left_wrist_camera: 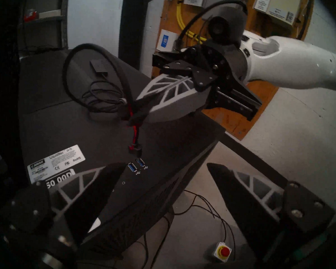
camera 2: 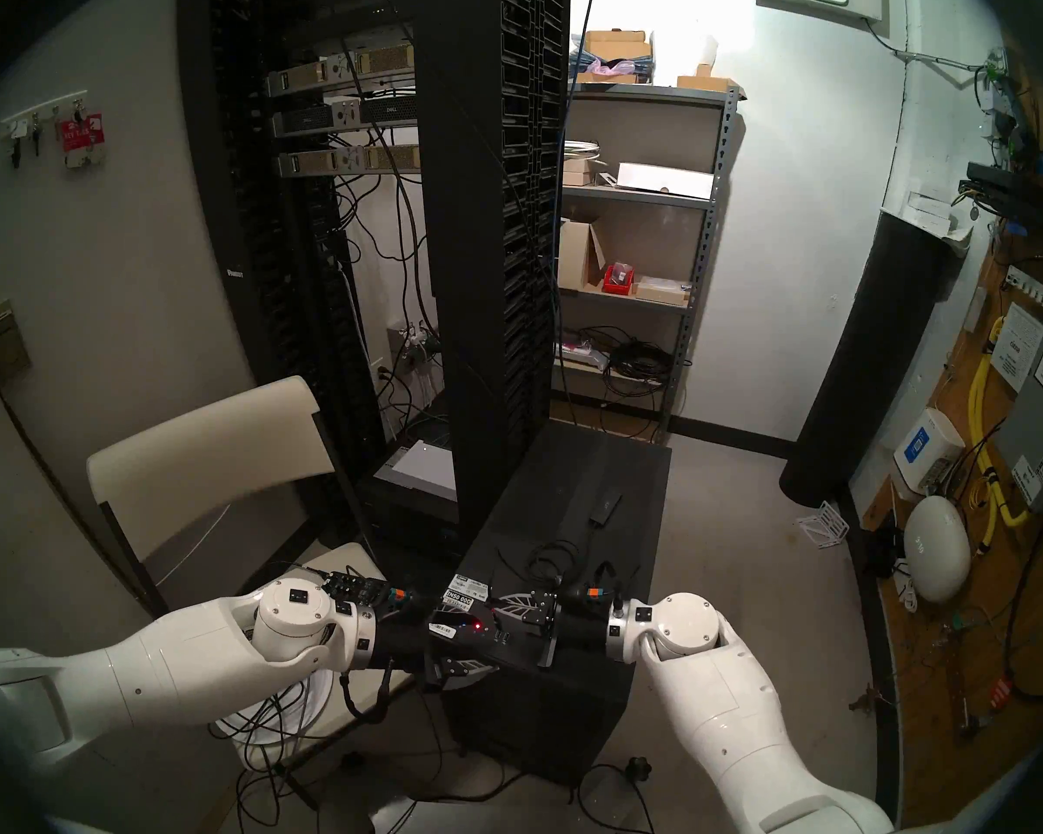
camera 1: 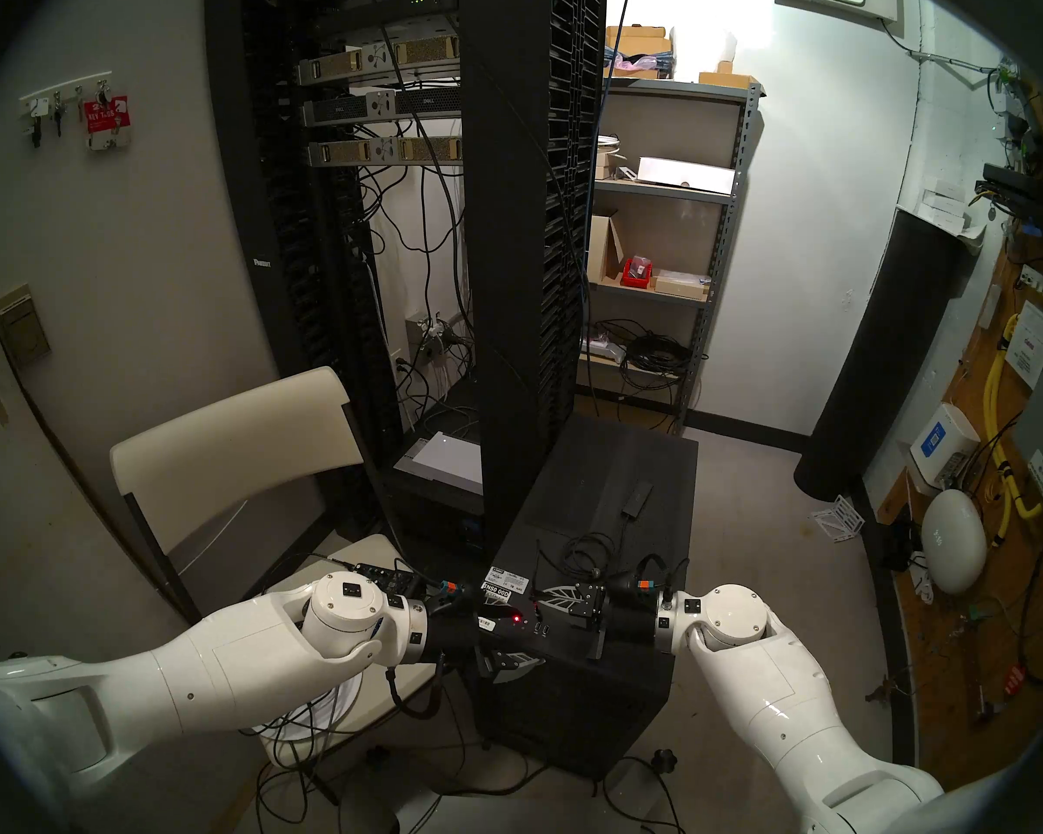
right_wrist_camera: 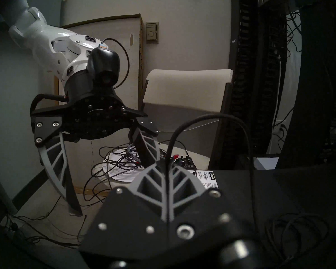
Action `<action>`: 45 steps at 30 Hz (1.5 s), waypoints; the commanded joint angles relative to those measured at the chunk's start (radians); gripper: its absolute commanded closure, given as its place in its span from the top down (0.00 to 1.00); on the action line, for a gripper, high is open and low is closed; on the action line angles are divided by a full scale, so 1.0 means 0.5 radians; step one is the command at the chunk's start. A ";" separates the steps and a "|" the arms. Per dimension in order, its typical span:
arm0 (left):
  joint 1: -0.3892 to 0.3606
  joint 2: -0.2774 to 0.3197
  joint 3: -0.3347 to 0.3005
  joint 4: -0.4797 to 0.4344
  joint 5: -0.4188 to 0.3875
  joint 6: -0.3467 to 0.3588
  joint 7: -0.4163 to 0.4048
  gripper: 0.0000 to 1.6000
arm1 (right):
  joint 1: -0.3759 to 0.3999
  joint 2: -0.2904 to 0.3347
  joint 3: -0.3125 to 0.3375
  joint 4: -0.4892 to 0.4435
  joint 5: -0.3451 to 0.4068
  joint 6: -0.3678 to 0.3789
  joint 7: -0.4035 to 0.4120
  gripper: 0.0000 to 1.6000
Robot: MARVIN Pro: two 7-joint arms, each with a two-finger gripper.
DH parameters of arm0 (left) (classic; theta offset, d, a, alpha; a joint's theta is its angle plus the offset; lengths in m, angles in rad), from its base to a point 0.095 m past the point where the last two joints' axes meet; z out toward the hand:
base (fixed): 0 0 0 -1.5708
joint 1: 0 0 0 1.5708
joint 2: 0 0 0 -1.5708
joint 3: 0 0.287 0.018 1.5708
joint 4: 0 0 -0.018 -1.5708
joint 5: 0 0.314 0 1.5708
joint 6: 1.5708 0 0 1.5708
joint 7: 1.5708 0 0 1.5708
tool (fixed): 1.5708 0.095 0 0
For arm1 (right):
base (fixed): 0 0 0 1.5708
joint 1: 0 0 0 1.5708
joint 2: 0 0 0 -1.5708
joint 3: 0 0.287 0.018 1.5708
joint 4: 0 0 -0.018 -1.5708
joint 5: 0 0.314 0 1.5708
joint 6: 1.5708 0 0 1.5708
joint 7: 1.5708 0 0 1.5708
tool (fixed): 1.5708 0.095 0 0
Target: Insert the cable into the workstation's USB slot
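I will next grab the cable with my left gripper by its hanging plug (left_wrist_camera: 135, 149) to insert it, as my right gripper's closed fingertips crowd the cord above and the plug hangs free.
The workstation (camera 1: 603, 472) is a black tower on the floor with white stickers and a red light (camera 1: 515, 619) at its top front edge. The thin black cable (camera 1: 588, 550) lies coiled on top of it, with its flat adapter box (camera 1: 636, 497) farther back. My right gripper (camera 1: 538, 594) is shut on the cable near its plug end. In the left wrist view the plug (left_wrist_camera: 135, 151) hangs below the right gripper (left_wrist_camera: 144, 111), just behind two blue USB slots (left_wrist_camera: 136, 165). My left gripper (left_wrist_camera: 166, 165) is open and straddles the tower's top front edge, holding nothing.
The tall black server rack (camera 1: 525, 213) stands just left of the tower. A beige folding chair (camera 1: 236, 441) at the left carries a plate of cables. A metal shelf (camera 1: 663, 243) lines the back wall. Loose cords and a red stop button (left_wrist_camera: 222, 251) lie on the floor.
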 commanded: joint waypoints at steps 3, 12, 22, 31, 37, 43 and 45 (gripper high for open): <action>0.233 -0.013 -0.075 -0.134 -0.122 -0.105 0.332 0.78 | -0.055 -0.028 -0.001 -0.137 0.007 -0.004 -0.029 0.00; 0.244 -0.087 -0.073 -0.095 -0.143 -0.169 0.427 0.72 | -0.089 -0.023 -0.002 -0.192 0.011 0.018 -0.024 0.00; 0.206 -0.169 -0.081 -0.052 -0.130 -0.214 0.494 0.75 | -0.101 -0.018 -0.002 -0.195 0.003 0.044 -0.021 0.00; 0.175 -0.157 -0.080 -0.016 -0.118 -0.212 0.497 0.65 | -0.106 -0.011 0.010 -0.212 0.005 0.051 -0.015 0.00; 0.178 -0.151 -0.076 0.000 -0.118 -0.203 0.485 0.47 | -0.102 -0.012 0.015 -0.217 0.008 0.054 -0.004 0.00; 0.180 -0.152 -0.082 0.009 -0.113 -0.212 0.476 0.33 | -0.099 -0.013 0.015 -0.222 0.004 0.059 0.005 0.00; 0.179 -0.150 -0.083 0.011 -0.111 -0.217 0.469 0.32 | -0.097 -0.014 0.014 -0.224 0.003 0.065 0.011 0.00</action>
